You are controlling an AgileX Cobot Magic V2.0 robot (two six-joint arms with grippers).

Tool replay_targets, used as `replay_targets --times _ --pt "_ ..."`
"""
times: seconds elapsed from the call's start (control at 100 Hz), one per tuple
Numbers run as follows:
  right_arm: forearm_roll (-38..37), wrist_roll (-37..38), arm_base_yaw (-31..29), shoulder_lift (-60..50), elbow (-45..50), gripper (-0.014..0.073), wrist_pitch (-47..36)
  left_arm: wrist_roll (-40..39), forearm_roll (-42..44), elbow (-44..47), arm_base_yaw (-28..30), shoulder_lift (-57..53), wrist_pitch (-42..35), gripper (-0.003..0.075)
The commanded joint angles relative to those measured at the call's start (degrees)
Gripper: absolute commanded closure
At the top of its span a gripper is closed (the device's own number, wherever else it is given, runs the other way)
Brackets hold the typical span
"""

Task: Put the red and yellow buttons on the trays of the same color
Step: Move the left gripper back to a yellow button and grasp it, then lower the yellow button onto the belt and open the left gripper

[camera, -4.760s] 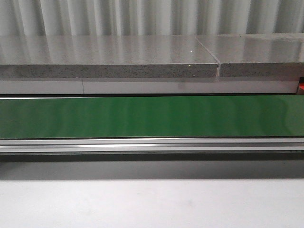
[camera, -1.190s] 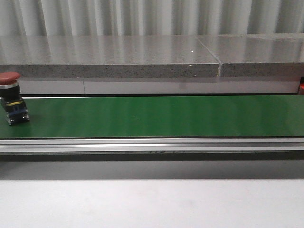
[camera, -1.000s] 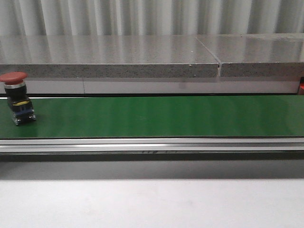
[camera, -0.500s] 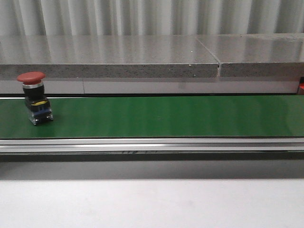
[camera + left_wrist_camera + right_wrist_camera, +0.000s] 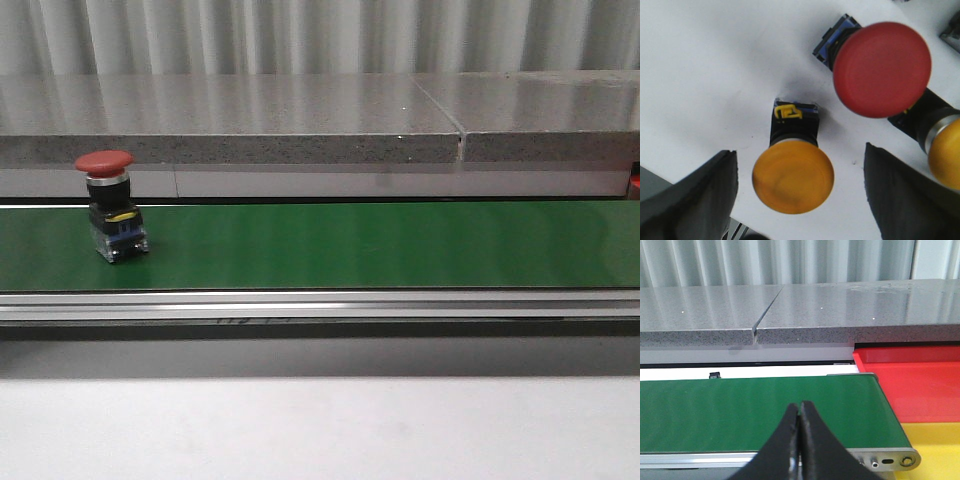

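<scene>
The yellow button is ready for my left gripper to close on: my fingers are on either side of its round cap (image 5: pixel 793 176) and reach almost to its black neck (image 5: pixel 794 130).
A red button (image 5: pixel 108 205) with a black and blue base stands upright on the green belt (image 5: pixel 380 245) at its left part. In the left wrist view my left gripper (image 5: pixel 799 192) is open above a white surface, with a yellow button (image 5: pixel 792 172) between its fingers, untouched. A red button (image 5: pixel 881 67) and the edge of another yellow button (image 5: pixel 944 152) lie beside it. My right gripper (image 5: pixel 799 412) is shut and empty over the belt's right end. The red tray (image 5: pixel 920 385) and the yellow tray (image 5: pixel 935 445) sit past that end.
A grey stone ledge (image 5: pixel 300 120) runs behind the belt, with a corrugated wall beyond. An aluminium rail (image 5: pixel 320 305) edges the belt's near side, and a white table surface (image 5: pixel 320 430) lies in front.
The red button has come into view from the left and ridden the belt to the right. Neither gripper appears in the front view.
</scene>
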Motion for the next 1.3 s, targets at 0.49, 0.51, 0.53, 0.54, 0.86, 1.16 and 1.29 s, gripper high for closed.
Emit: replay_targets --times 0.49,0.51,0.53,0.54,0.86,1.16,1.29 --pt "-0.5 -0.5 -0.3 -1.2 -1.1 0.066 -4.3 -0.7 -0.2 -1.2 0.1 -2.1 -0.5 0.0465" --pt "-0.5 -0.5 -0.3 -1.2 -1.1 0.066 -4.3 -0.7 -0.2 -1.2 0.1 -2.1 -0.5 0.0468" --pt "-0.5 -0.5 -0.3 -1.2 -1.1 0.066 -4.3 -0.7 -0.2 -1.2 0.1 -2.1 -0.5 0.047" --pt "-0.5 -0.5 -0.3 -1.2 -1.1 0.066 -4.3 -0.7 -0.2 -1.2 0.1 -2.1 -0.5 0.0471" --pt "-0.5 -0.5 -0.3 -1.2 -1.1 0.066 -4.3 -0.6 0.5 -1.4 0.1 -7.2 2.0 0.0471" --pt "-0.5 -0.5 -0.3 -1.2 -1.1 0.066 -4.3 0.5 0.5 -2.0 -1.8 -15.0 5.8 0.0471" --pt "-0.5 -0.5 -0.3 -1.2 -1.1 0.066 -4.3 1.5 0.5 -5.3 -4.7 -15.7 9.0 0.0471"
